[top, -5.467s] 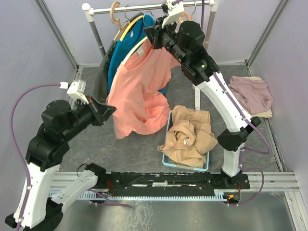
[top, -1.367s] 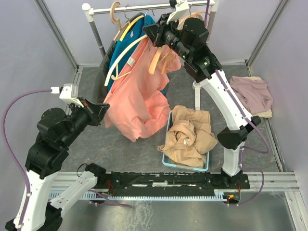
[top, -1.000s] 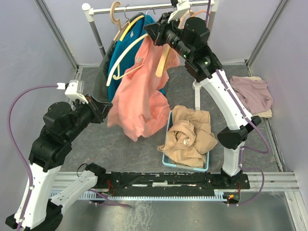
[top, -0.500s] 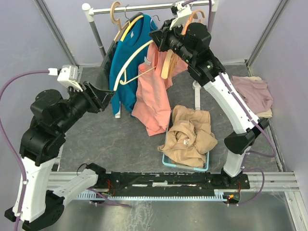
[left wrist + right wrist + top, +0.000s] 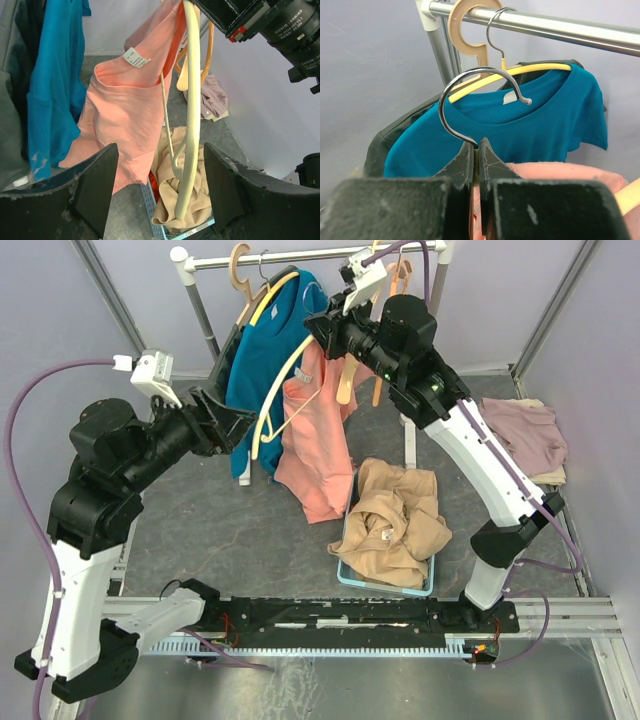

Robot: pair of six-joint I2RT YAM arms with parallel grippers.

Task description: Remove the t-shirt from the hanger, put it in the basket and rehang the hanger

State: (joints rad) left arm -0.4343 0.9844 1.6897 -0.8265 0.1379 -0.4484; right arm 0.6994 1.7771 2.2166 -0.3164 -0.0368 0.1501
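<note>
The left gripper grabs the cream hanger by its bare lower arm (image 5: 264,411) next, which leaves the other arm free to remove the pink t-shirt (image 5: 318,445).
The pink t-shirt (image 5: 318,445) hangs limp from the upper arm of a cream hanger (image 5: 272,405), whose lower arm curves down bare. My right gripper (image 5: 320,335) is shut on the hanger's neck just below its metal hook (image 5: 470,95). In the right wrist view the right gripper (image 5: 477,150) pinches that neck. My left gripper (image 5: 243,423) stands open just left of the hanger and touches nothing. In the left wrist view the left gripper (image 5: 162,192) is wide apart, with the bare hanger arm (image 5: 192,100) and the t-shirt (image 5: 127,107) hanging beyond its fingers.
A clothes rail (image 5: 300,255) crosses the back, carrying a teal shirt (image 5: 262,360) on a yellow hanger, a dark garment (image 5: 222,355) and wooden hangers (image 5: 345,385). A blue basket (image 5: 345,575) of tan clothes sits below the shirt. Mauve clothes (image 5: 525,435) lie at the right.
My left gripper has opened and let go of the pink t-shirt, then risen toward the rack. The shirt has swung right and now hangs straight down from the hanger.
</note>
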